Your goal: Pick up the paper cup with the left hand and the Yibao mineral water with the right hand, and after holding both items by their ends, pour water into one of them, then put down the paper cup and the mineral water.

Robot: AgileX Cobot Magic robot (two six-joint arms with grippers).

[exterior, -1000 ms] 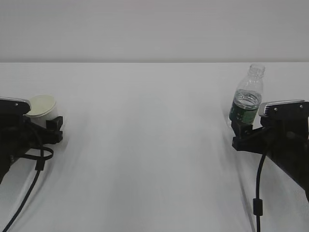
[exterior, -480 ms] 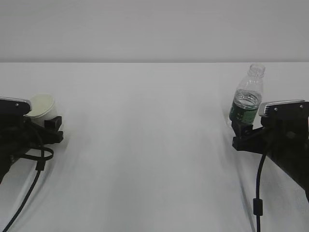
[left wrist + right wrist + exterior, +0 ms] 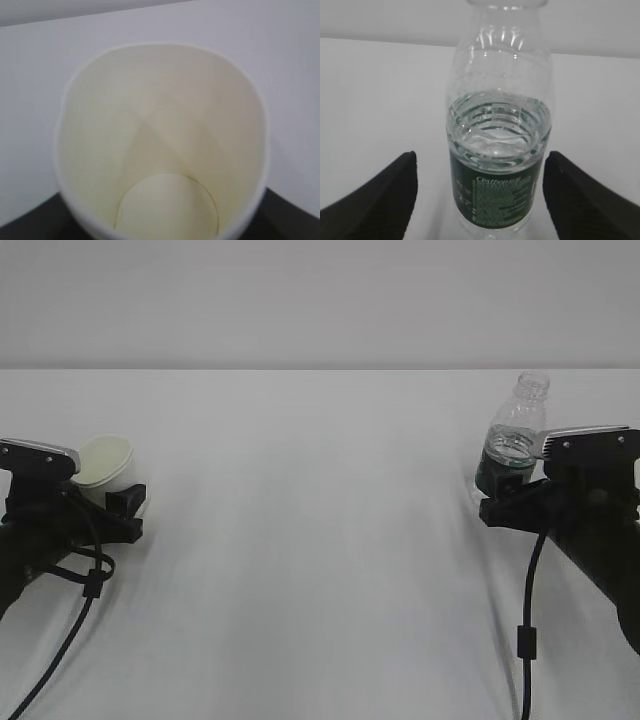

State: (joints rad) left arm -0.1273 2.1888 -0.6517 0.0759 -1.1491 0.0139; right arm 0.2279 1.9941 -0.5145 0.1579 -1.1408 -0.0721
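Next, to pour the Yibao mineral water, my right gripper grabs its labelled lower half [image 3: 502,472] [image 3: 493,192], where the sides run straight, below the slope into the neck.
The paper cup [image 3: 105,461] is white with a cream inside and sits at the far left, its mouth tipped toward the camera. My left gripper [image 3: 118,496] is shut on it low by the table. In the left wrist view the cup [image 3: 160,145] fills the frame, with the black fingers [image 3: 292,215] at its lower sides. The Yibao mineral water [image 3: 514,440] stands uncapped at the right, about half full. My right gripper [image 3: 500,502] is open around its lower part. In the right wrist view the bottle [image 3: 497,150] stands between the fingers [image 3: 385,195] with a gap on each side.
The white table [image 3: 320,540] runs to a grey wall at the back. Black cables [image 3: 525,640] hang from both wrists near the front corners.
My left gripper has moved a little right and inward with the cup in it. My right gripper has shifted slightly up around the bottle, which stays where it was.
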